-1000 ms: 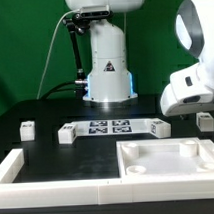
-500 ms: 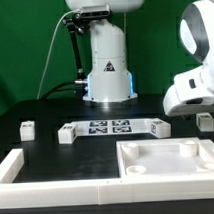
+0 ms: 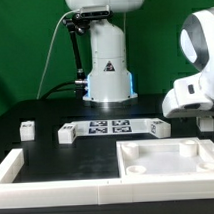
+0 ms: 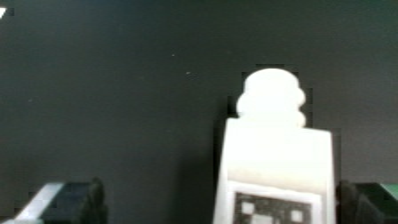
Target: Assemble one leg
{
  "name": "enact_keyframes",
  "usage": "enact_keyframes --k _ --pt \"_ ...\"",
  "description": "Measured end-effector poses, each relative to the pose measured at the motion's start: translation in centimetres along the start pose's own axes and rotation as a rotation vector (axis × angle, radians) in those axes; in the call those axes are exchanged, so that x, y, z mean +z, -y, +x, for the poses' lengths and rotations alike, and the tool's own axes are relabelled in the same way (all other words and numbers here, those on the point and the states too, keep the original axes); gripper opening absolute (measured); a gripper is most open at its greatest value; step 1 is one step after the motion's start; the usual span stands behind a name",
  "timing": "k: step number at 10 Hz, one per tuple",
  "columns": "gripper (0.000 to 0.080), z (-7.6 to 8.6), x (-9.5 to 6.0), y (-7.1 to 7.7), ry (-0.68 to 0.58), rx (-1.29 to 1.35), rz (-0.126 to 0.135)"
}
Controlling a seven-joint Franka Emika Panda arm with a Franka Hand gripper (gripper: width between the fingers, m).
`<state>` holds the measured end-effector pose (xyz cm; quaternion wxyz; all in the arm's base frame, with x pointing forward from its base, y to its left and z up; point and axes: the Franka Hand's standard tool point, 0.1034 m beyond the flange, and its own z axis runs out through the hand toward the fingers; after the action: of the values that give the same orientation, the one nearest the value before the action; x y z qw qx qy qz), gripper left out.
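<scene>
The white leg (image 4: 281,150) is ready to be gripped now: my gripper's fingers reach down beside the leg's sides, level with its black-and-white tag (image 4: 274,208), so they would hold the leg if they closed now.
In the wrist view a white leg (image 4: 281,150) lies on the black table, its rounded peg end pointing away and a black-and-white tag on its upper face. My gripper (image 4: 217,205) is open, with one dark finger (image 4: 63,203) on each side of the leg, a wide gap to the left one and the right one close beside it. In the exterior view the arm's white hand (image 3: 191,96) hangs low over the rightmost leg (image 3: 206,122) and partly hides it. Three other legs lie at the far left (image 3: 27,129), left of centre (image 3: 66,134) and right of centre (image 3: 159,126).
The marker board (image 3: 109,126) lies in the middle of the table before the robot's base (image 3: 107,65). The white tabletop (image 3: 169,169) with round corner sockets lies at the front right. A white frame piece (image 3: 15,168) runs along the front left.
The arm's hand has moved down and toward the exterior view's right, closer over the rightmost leg. The parts on the table have not moved.
</scene>
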<state>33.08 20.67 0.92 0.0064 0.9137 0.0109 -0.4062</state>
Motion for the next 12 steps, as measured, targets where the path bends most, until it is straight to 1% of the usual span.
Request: enact_keyframes --k 1,2,3,4,5,10,11,12 --pt "0.0621 0.1 -0.3 0.2 0.005 0.004 -0.001" --pt "0.0621 0.2 -0.3 0.1 0.003 0.004 0.001" --pt "0.0439 0.2 -0.3 0.1 0.003 0.004 0.001" --pt "0.0439 0.2 -0.2 0.1 0.004 0.004 0.001" --pt "0.0284 0.2 -0.3 0.1 0.004 0.004 0.001" --pt "0.0285 0.2 -0.3 0.1 0.004 0.004 0.001" --pt "0.0285 0.1 -0.5 -0.1 0.003 -0.027 0.000" --pt "0.0287 -0.5 -2.0 -0.8 -0.018 -0.084 0.003"
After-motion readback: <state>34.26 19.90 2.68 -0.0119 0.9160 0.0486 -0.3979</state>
